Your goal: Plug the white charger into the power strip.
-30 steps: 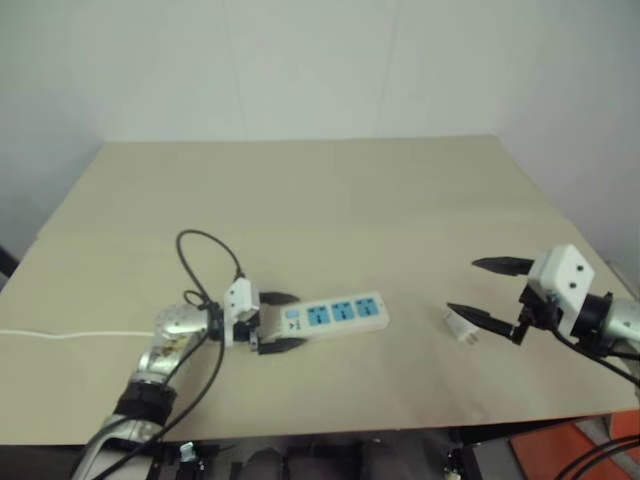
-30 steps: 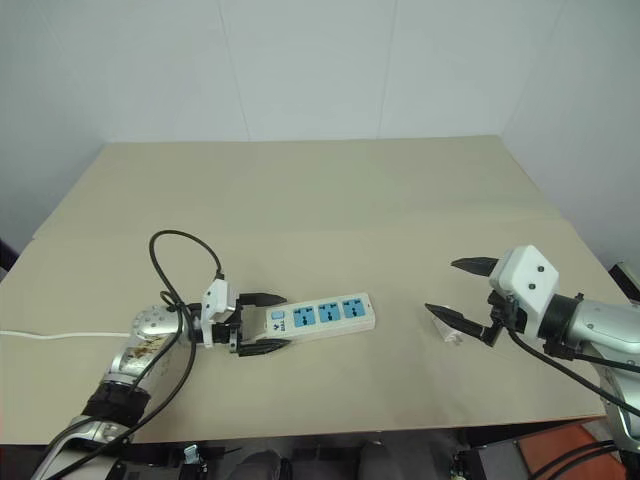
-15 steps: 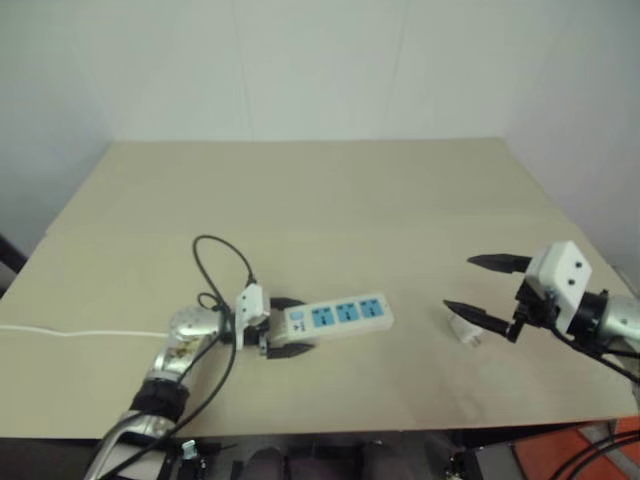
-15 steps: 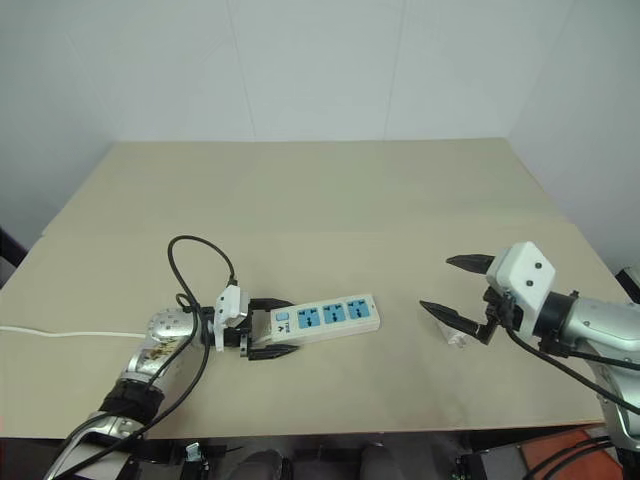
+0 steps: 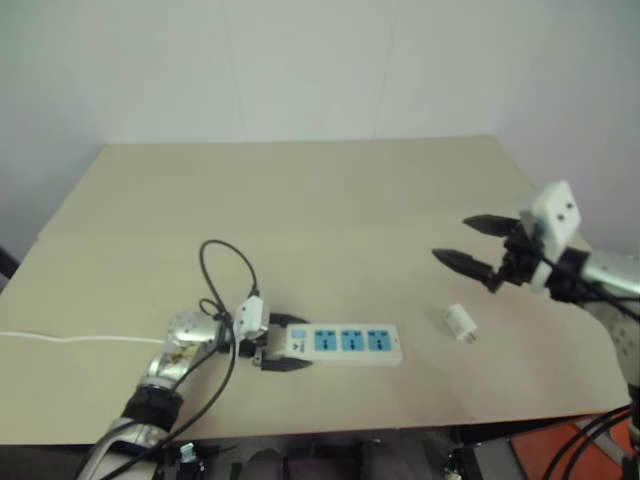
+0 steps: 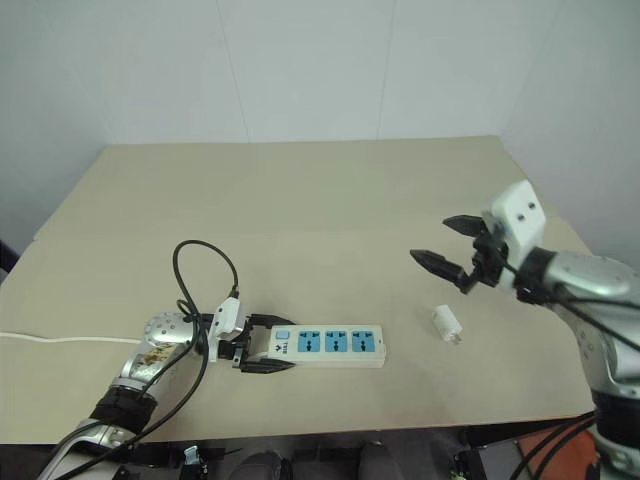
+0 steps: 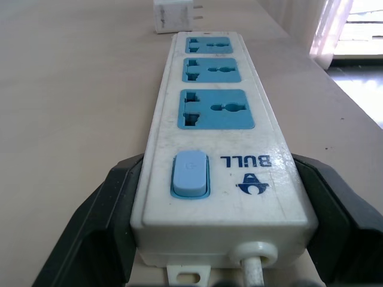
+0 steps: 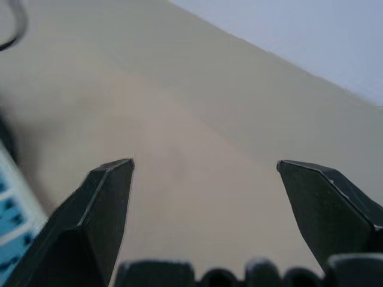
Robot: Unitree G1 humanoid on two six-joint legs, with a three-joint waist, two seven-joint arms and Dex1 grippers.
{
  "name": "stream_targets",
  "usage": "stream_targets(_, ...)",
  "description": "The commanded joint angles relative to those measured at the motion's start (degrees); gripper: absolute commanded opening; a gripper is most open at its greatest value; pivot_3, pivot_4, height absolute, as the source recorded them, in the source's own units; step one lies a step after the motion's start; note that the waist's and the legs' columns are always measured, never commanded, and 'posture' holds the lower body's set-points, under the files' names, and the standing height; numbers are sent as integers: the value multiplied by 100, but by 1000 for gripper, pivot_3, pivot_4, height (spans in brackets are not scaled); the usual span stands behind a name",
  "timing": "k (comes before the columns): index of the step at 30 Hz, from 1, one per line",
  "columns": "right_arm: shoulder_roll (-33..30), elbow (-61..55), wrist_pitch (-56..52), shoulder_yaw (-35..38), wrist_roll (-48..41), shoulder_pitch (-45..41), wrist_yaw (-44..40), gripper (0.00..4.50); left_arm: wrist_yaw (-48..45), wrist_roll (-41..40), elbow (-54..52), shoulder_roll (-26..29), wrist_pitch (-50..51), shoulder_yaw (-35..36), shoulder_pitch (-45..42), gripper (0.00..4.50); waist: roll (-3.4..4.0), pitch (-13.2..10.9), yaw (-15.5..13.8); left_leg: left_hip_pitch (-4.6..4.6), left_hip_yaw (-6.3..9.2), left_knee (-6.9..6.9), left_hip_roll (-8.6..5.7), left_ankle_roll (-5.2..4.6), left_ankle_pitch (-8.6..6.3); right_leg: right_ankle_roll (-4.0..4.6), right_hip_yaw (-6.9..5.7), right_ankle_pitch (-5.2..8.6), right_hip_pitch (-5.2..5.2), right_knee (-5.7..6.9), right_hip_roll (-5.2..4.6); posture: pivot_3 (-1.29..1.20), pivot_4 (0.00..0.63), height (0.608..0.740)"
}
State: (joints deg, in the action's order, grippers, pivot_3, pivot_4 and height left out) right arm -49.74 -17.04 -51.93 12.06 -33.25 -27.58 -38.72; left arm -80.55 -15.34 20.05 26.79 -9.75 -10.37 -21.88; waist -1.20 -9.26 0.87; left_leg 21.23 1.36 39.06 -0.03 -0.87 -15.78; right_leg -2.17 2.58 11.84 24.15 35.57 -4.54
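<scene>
The white charger should be grabbed next by its body with my right gripper. Its pins then stay free to plug into the power strip.
The power strip, white with three blue sockets, lies flat near the table's front edge. My left gripper is shut on its switch end, one black finger against each long side. The white charger lies on the table to the right of the strip, apart from it, and sits beyond the strip's far end in the left wrist view. My right gripper hangs open above the table, behind and above the charger, with nothing between its fingers.
The strip's thin white cable runs off to the table's left edge. A black cable loop arches over my left wrist. The tan table stretches wide behind both grippers; its front edge runs close under the strip.
My left gripper has stayed on the strip's end, and the strip has swung slightly to lie along the front edge. My right gripper has lifted away from the charger, up and toward the back.
</scene>
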Motion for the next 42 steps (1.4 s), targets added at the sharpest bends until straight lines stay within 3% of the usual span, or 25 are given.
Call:
stream_targets(1, -98, 283, -2354, -369, -271, -1135, 546, 4500, -26, 79, -120, -19, -48, -129, 28, 3279, 1, 0, -8, 3, 1, 0, -1, 0, 0, 2, -1, 1, 4, 4, -1, 0, 150, 740)
stream_targets(3, 45, 941, -3613, -614, -386, -1992, 774, 4500, 26, 92, -114, -63, -47, -149, 30, 3279, 1, 0, -10, 7, 1, -1, 0, 0, 0, 4, -2, 3, 11, 7, -2, 0, 150, 740)
stream_targets(5, -115, 1507, -4034, -1344, -434, -2557, 973, 4500, 59, 115, -90, -99, -47, -176, 18, 3279, 2, 1, -31, 8, 0, -1, -2, 0, 0, 6, -2, 4, 11, 7, -5, 0, 150, 740)
stream_targets(11, -817, 2666, -4057, -3379, -907, -3628, 614, 4500, 107, 183, -94, -100, 39, -254, 26, 3279, 5, 2, -72, 27, 0, -7, -7, -3, -1, 4, -18, 4, 16, -22, -17, 0, 150, 740)
stream_targets(15, -934, 2998, -4057, -4319, -684, -3867, 219, 4500, 172, 228, -45, -145, -9, -269, 32, 3279, 7, 3, -69, 37, 1, -5, -7, -7, -4, 3, -22, 3, 20, -31, -18, 0, 150, 740)
stream_targets(25, -585, 3704, -4057, -5432, -161, -4149, -518, 4500, 365, 228, -181, -214, 40, -246, 155, 3279, 14, 7, -78, 40, 3, 1, -9, -7, -4, -2, -25, 1, 18, -31, -19, 0, 150, 740)
stream_targets(38, -143, 4309, -3803, -5796, 595, -4028, -1134, 4500, 498, 236, -392, -152, 118, -240, 317, 3279, 17, 9, -68, 40, 2, 2, -11, -7, -4, -2, -25, 1, 21, -28, -19, 0, 150, 740)
stream_targets(42, -107, 4176, -3826, -5867, 663, -3918, -1270, 3551, 535, 257, -350, -140, 127, -226, 291, 3279, 18, 9, -67, 41, 3, 2, -11, -7, -4, -2, -26, 0, 20, -30, -19, 0, 150, 740)
